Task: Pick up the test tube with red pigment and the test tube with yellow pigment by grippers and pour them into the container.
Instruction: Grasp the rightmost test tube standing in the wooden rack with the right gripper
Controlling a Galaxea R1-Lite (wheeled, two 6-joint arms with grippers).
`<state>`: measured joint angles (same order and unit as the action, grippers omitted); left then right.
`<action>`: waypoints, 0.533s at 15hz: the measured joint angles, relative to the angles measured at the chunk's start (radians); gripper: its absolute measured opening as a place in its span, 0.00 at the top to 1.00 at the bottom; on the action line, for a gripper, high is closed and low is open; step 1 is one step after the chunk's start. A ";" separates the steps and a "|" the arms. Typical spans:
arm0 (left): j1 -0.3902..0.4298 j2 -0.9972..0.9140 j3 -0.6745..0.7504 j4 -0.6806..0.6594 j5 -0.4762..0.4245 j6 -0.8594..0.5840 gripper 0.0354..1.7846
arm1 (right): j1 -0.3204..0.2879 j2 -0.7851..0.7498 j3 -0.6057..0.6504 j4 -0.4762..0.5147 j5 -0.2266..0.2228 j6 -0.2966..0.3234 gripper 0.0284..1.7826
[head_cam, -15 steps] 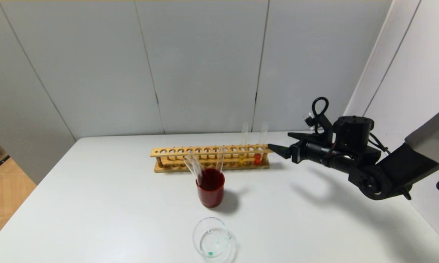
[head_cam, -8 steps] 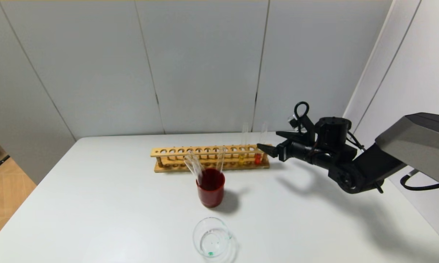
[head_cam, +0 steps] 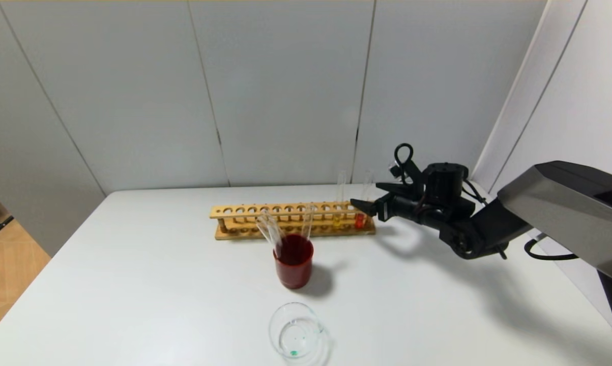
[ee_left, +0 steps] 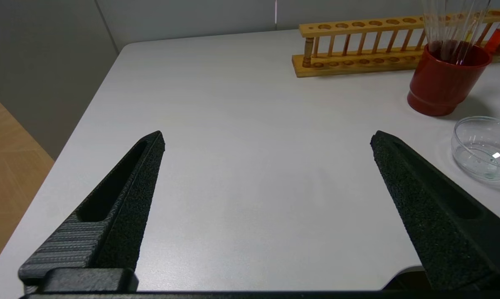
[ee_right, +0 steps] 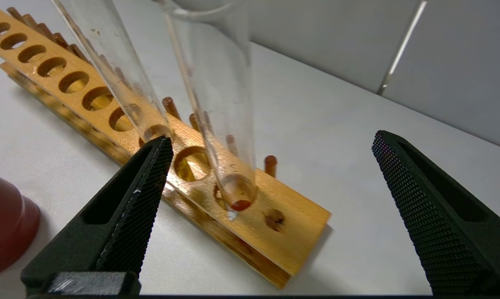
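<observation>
My right gripper grabs the test tube with red pigment by its middle next, above the rack's wooden top bar, which closes around the tube's lower end.
The test tube with red pigment (head_cam: pixel 359 218) stands upright in the last hole at the right end of the wooden rack (head_cam: pixel 265 211). The test tube with yellow pigment (head_cam: pixel 337 218) stands two holes to its left. My right gripper (head_cam: pixel 369 195) is open at the rack's right end. In the right wrist view the red tube (ee_right: pixel 218 108) stands between its fingers (ee_right: pixel 144 182), untouched, with the yellow tube (ee_right: pixel 112 70) just beyond. The container (head_cam: pixel 296 335) sits near the front edge. My left gripper (ee_left: pixel 266 139) is open and empty over the table's left side, out of the head view.
A dark red cup (head_cam: pixel 293 262) holding several empty glass tubes stands between the rack and the container. It also shows in the left wrist view (ee_left: pixel 443 81), beside the container (ee_left: pixel 482 149). The white table (head_cam: pixel 133 284) ends at grey wall panels behind.
My right arm has moved left toward the rack's right end, and its open fingers now stand on either side of the red tube. Nothing else has moved.
</observation>
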<state>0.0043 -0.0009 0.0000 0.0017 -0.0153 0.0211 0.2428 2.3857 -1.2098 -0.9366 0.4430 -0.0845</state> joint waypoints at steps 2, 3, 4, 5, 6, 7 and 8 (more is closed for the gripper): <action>0.000 0.000 0.000 0.000 0.000 0.000 0.02 | 0.005 0.009 -0.013 0.001 0.001 0.000 0.02; 0.000 0.000 0.000 0.000 0.000 0.000 0.02 | 0.006 0.013 -0.021 0.003 0.001 -0.001 0.02; 0.000 0.000 0.000 0.000 0.000 0.000 0.02 | 0.009 0.017 -0.033 0.005 0.000 0.000 0.03; 0.000 0.000 0.000 0.000 0.000 0.000 0.02 | 0.014 0.021 -0.041 0.014 -0.001 0.001 0.06; 0.000 0.000 0.000 0.000 0.000 0.000 0.02 | 0.018 0.023 -0.047 0.025 -0.001 0.001 0.11; 0.000 0.000 0.000 0.000 0.000 0.000 0.02 | 0.021 0.025 -0.051 0.026 -0.001 0.001 0.16; 0.000 0.000 0.000 0.000 0.000 0.000 0.02 | 0.021 0.026 -0.053 0.026 -0.001 0.001 0.23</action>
<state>0.0043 -0.0009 0.0000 0.0013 -0.0149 0.0215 0.2640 2.4115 -1.2623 -0.9111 0.4421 -0.0836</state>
